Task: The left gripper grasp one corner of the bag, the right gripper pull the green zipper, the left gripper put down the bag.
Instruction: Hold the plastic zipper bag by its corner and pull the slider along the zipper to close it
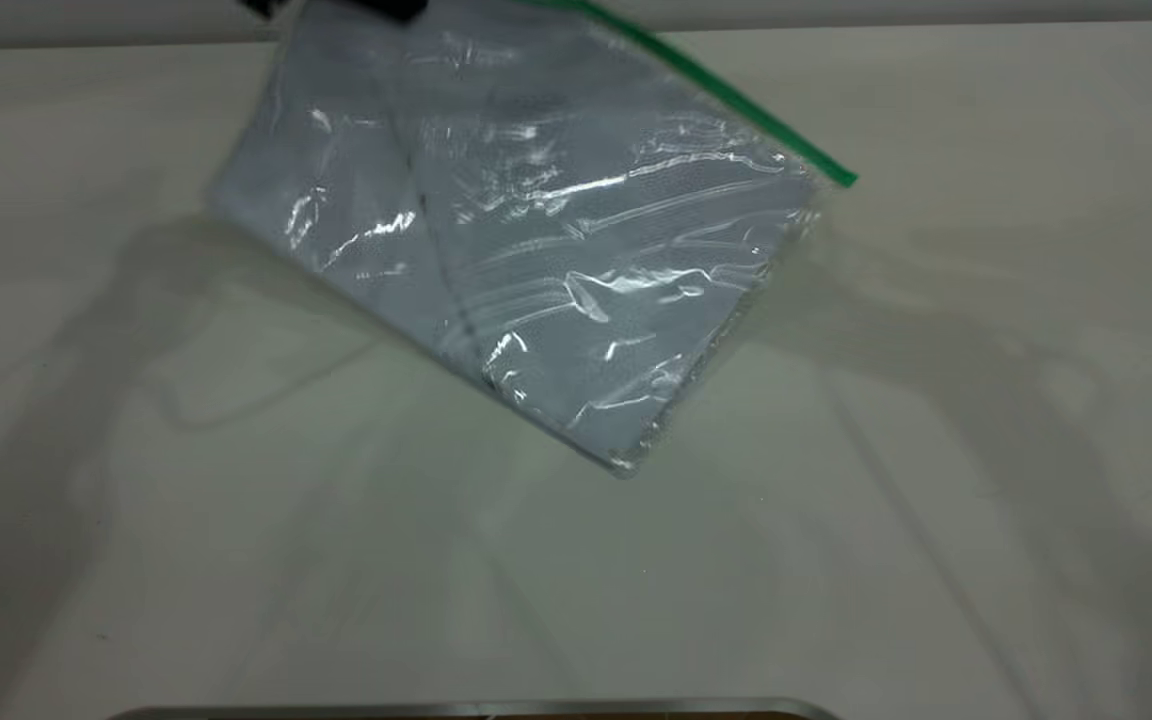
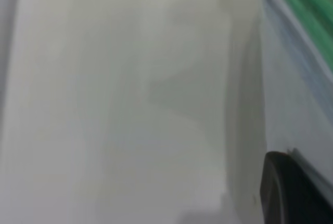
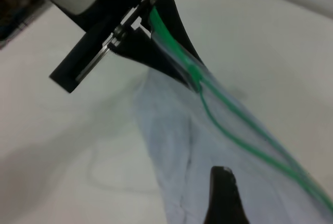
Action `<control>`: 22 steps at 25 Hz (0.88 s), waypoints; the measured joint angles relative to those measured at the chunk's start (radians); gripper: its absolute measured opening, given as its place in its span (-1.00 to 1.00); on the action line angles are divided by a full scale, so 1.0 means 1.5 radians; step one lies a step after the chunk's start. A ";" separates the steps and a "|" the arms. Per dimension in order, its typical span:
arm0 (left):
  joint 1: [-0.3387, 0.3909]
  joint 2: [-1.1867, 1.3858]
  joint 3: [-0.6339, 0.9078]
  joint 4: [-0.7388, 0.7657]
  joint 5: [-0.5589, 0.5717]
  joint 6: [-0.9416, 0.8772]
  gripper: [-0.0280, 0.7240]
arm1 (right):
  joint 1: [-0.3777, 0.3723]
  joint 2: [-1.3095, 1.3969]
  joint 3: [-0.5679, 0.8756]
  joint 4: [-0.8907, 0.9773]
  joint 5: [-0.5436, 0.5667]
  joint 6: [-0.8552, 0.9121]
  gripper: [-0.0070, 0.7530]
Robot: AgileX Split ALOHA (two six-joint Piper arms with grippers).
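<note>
My right gripper needs to grab the bag by its green zipper (image 3: 250, 150) next. Then it can pull along the bag's edge toward the free green-tipped corner.
The clear bag (image 1: 536, 240) with white sheets hangs tilted from the top of the exterior view, its low corner just above the table. The green zipper (image 1: 726, 95) runs down its right edge. My left gripper (image 1: 401, 8) is mostly cut off there. In the right wrist view the left gripper (image 3: 190, 76) is shut on the green-tipped corner (image 3: 158, 24). Past it the zipper (image 3: 244, 135) shows as two green lines apart. My right gripper (image 3: 276, 203) is open and empty, with one finger (image 3: 222, 195) in front of the bag. It is out of the exterior view.
The pale table (image 1: 236, 520) spreads all round under the bag, crossed by arm shadows. A metal edge (image 1: 476, 708) lies at the front middle. The table's back edge meets a wall (image 1: 936, 10) behind the bag.
</note>
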 joint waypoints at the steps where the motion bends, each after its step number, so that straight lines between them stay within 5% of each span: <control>1: -0.001 -0.010 0.000 0.000 0.012 -0.001 -0.78 | 0.006 0.000 -0.012 0.002 0.000 -0.002 0.48; 8: -0.001 0.047 -0.001 0.005 0.029 -0.052 -0.78 | 0.069 0.092 -0.082 0.008 -0.018 -0.027 0.46; 22: -0.001 0.103 0.000 -0.047 0.031 -0.077 -0.78 | 0.069 0.259 -0.222 -0.008 0.028 -0.028 0.45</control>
